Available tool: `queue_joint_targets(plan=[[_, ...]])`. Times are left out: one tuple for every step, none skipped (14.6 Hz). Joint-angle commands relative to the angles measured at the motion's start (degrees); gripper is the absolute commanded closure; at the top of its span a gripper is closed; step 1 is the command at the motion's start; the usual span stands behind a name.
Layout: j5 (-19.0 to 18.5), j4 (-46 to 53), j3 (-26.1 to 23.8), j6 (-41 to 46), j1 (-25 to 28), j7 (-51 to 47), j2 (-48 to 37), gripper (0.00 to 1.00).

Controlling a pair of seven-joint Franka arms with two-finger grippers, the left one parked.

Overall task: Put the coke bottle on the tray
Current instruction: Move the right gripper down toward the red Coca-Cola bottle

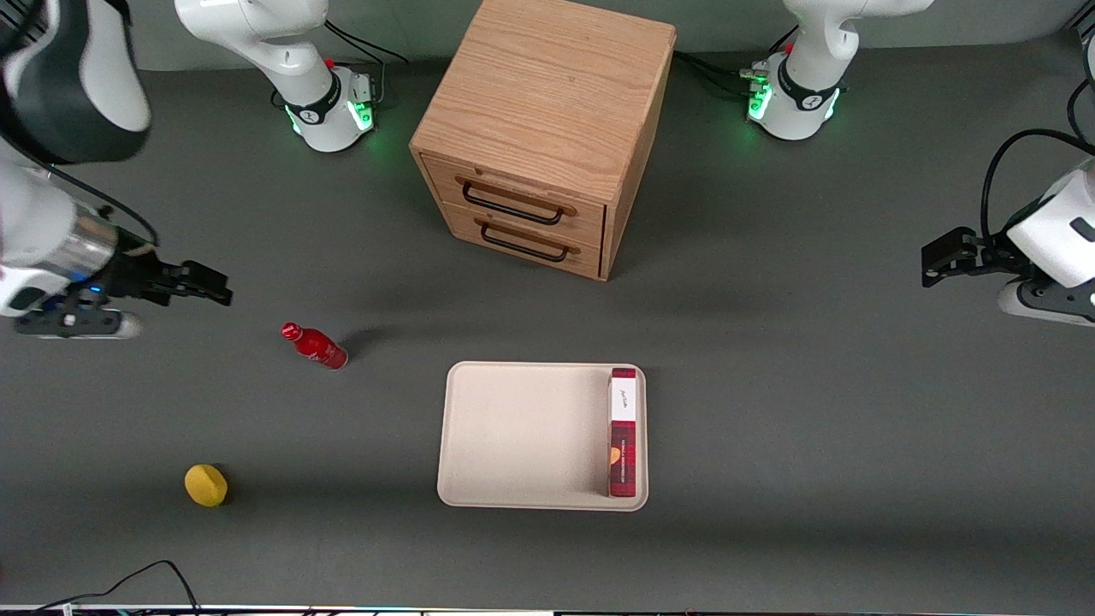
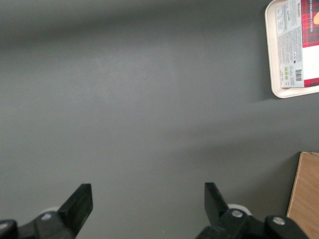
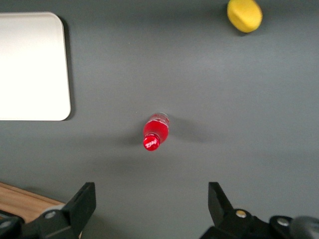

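Note:
I need to keep the bottle's base free to stand on the tray (image 1: 513,436), so my right gripper should grab the coke bottle by its cap end (image 1: 292,332).
The coke bottle (image 1: 314,346), small, glossy and all red with a red cap, stands on the grey table toward the working arm's end. In the right wrist view the coke bottle (image 3: 155,132) is seen from above, cap toward the camera. The beige tray (image 1: 513,436) lies flat near the table's middle, nearer the front camera than the drawer cabinet; its rounded corner shows in the right wrist view (image 3: 35,69). My right gripper (image 1: 210,287) is open and empty, held above the table a little farther from the front camera than the bottle. Its jaws (image 3: 152,199) stand wide apart.
A long red plaid box (image 1: 624,432) lies in the tray along its edge toward the parked arm. A wooden two-drawer cabinet (image 1: 539,128) stands at the table's back. A yellow lemon-like object (image 1: 206,485) lies near the front edge, also in the right wrist view (image 3: 244,15).

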State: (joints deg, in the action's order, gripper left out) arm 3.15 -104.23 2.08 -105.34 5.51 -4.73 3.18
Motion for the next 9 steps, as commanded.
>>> queue_joint_targets(plan=[[-2.61,-7.64,-1.64,-6.61,0.21,1.74,-1.25,0.0],[-2.88,-10.62,-1.73,-10.03,0.21,3.13,-1.07,0.0],[-2.89,-13.95,-1.73,-14.06,-0.23,5.23,-1.16,0.0],[-2.89,-16.51,-1.73,-17.41,-0.41,6.56,-1.07,0.0],[-2.89,-18.27,-1.73,-19.88,-0.5,7.18,-0.72,0.0],[-2.89,-20.12,-1.73,-22.34,-0.5,8.06,-0.46,0.0],[-2.97,-21.44,-1.73,-24.1,-0.5,8.42,-0.28,0.0],[-2.97,-21.89,-1.73,-25.25,-0.5,8.42,0.24,0.0],[-2.89,-21.9,-1.73,-25.44,-0.5,8.42,1.03,0.01]])
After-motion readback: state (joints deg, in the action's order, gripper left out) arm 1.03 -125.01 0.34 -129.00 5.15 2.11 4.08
